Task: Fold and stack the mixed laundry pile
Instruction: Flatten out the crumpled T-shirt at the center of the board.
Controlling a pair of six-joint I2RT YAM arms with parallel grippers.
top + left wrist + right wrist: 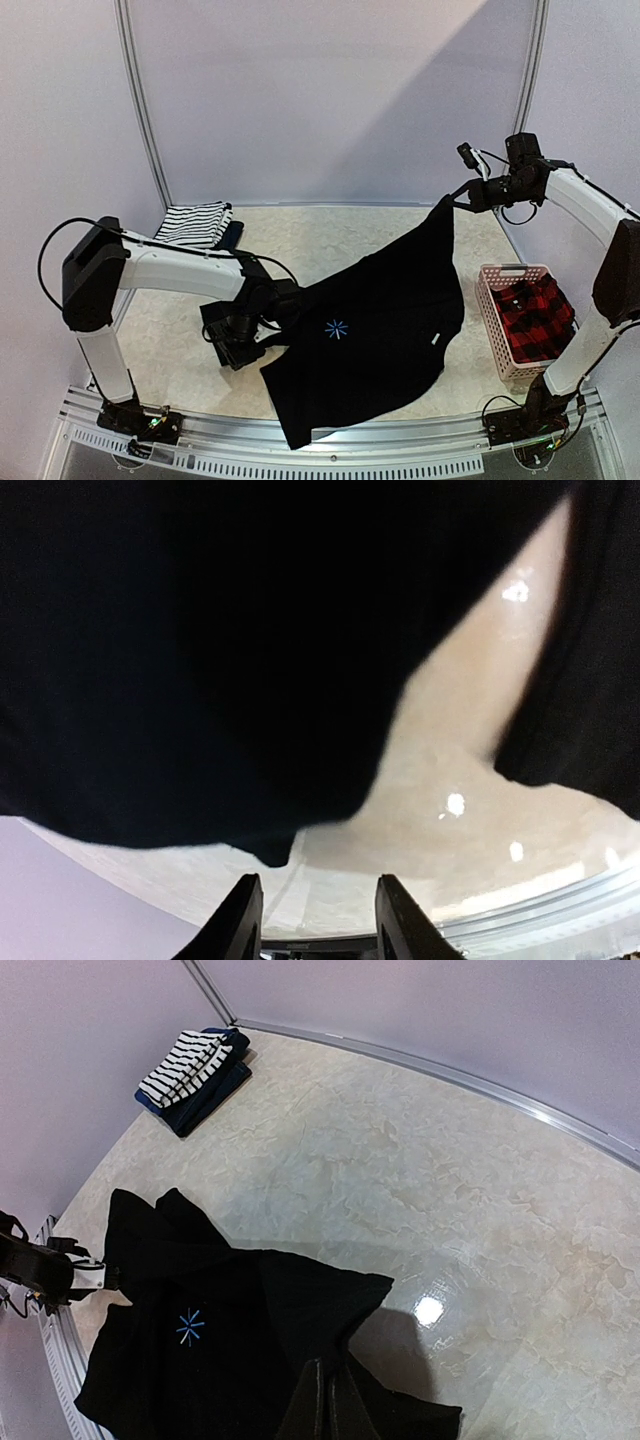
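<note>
My left gripper is open, and pale table shows between its fingers and the black cloth's edge, so it should move toward that edge before closing on the cloth.
The large black shirt with a blue star mark lies spread across the table's middle. One corner is lifted high at the right. My right gripper is shut on that corner, and the pinched cloth shows in the right wrist view. My left gripper is open at the shirt's left edge. In the left wrist view the left gripper has nothing between its fingers, and black cloth hangs just ahead of them. The striped tank top lies folded on the navy piece at the back left.
A pink slotted basket at the right front holds the red-black plaid shirt. A metal rail runs along the near edge. Walls close the back and sides. The folded stack also shows in the right wrist view.
</note>
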